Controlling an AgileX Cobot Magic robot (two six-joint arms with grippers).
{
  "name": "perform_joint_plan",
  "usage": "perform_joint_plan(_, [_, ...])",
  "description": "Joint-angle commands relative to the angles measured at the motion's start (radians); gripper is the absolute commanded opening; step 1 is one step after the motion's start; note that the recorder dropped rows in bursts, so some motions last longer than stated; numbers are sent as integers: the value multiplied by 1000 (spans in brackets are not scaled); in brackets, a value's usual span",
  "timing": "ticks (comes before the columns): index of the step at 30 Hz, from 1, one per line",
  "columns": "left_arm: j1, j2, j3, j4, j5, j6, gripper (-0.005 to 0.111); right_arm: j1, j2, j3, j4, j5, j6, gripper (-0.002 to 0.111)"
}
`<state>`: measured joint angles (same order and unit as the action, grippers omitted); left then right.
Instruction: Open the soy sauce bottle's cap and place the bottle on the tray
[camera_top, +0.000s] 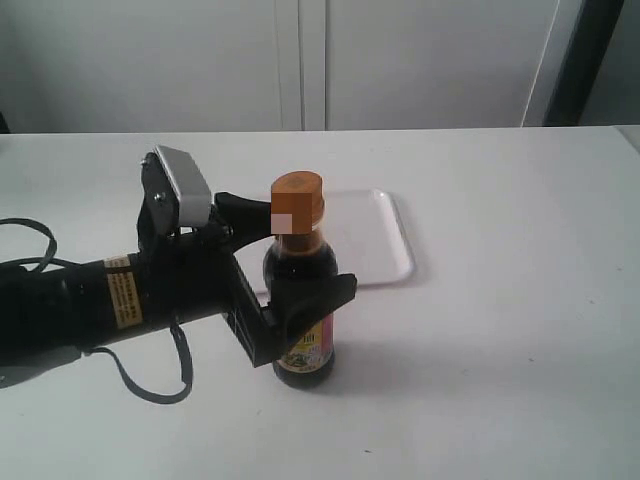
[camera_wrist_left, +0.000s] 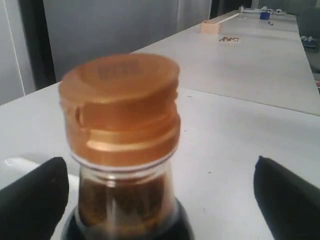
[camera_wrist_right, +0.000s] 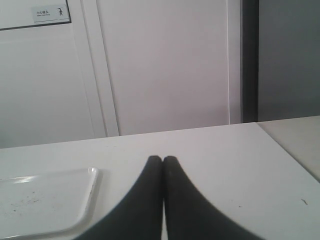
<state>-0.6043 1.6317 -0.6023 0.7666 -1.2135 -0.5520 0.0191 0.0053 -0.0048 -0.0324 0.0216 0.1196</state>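
Note:
The soy sauce bottle's cap has to stay free to open, so my left gripper will next grab the bottle by its body (camera_top: 300, 268) (camera_wrist_left: 127, 227).
The soy sauce bottle (camera_top: 305, 290) stands upright on the white table, just in front of the tray (camera_top: 385, 245). Its orange-brown cap (camera_top: 297, 200) is down over the neck. My left gripper (camera_top: 290, 250) is open around the bottle's body, one black finger behind it and one in front. In the left wrist view the cap (camera_wrist_left: 120, 105) fills the middle; the bottle sits near one finger (camera_wrist_left: 32, 195), with a wide gap to the other. My right gripper (camera_wrist_right: 163, 160) is shut on nothing and points over the table beside the tray (camera_wrist_right: 45, 200). It is out of the exterior view.
The white tray holds nothing and lies flat behind the bottle. The left arm's black body and cable (camera_top: 130, 375) stretch across the table's left side. White cabinet doors (camera_top: 300, 60) stand behind the table. Small items (camera_wrist_left: 210, 27) lie on a far table.

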Motion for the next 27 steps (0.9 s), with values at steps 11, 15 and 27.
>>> perform_joint_plan(11, [-6,96,-9,-37,-8,58,101,1,-5,5,-2,-9,-11,0])
perform_joint_plan(15, [-8,115,-16,-44,-8,80,101,1,-5,5,-2,-9,-11,0])
perform_joint_plan(27, [-31,189,-69,-61,-8,82,101,1,-5,5,-2,-1,-11,0])
